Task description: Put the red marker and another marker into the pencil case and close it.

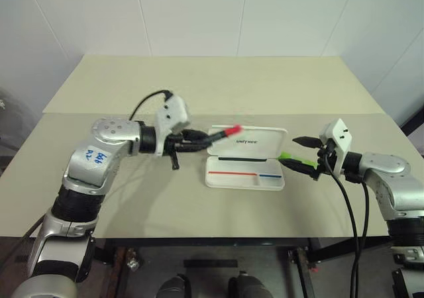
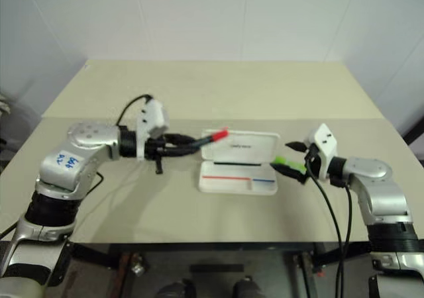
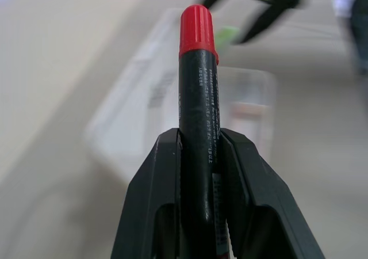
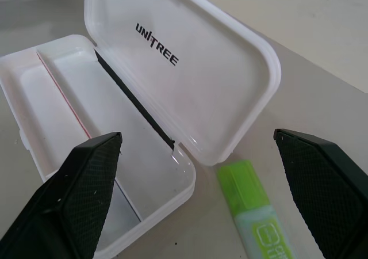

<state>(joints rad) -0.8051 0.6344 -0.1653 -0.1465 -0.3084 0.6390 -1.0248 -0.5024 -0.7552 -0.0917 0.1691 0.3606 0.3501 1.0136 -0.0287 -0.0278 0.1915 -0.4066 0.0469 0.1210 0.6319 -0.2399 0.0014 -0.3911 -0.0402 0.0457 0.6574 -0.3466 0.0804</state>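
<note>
I need to move the red marker (image 1: 225, 134) about 10 cm across, over the pencil case's tray (image 1: 244, 179), and lower it about 6 cm before I open my left gripper. The marker is still up in the air and not yet over its place in the tray.
The pencil case (image 1: 246, 177) lies open at the table's middle, its white lid (image 4: 190, 69) tilted back. My left gripper (image 1: 204, 139) is shut on the red marker (image 3: 198, 98) and holds it above the table at the case's left end. The marker's red end (image 1: 233, 130) points over the lid. The lime-green marker (image 1: 289, 157) lies on the table just right of the case. My right gripper (image 4: 196, 135) stands open around the green marker (image 4: 253, 201), one finger on each side, not touching it.
A thin red-and-blue line edges the divider in the case's tray. The beige table (image 1: 199, 86) stretches far behind the case, with a seam across it. Black cables (image 1: 348, 205) hang from my right wrist past the table's front edge.
</note>
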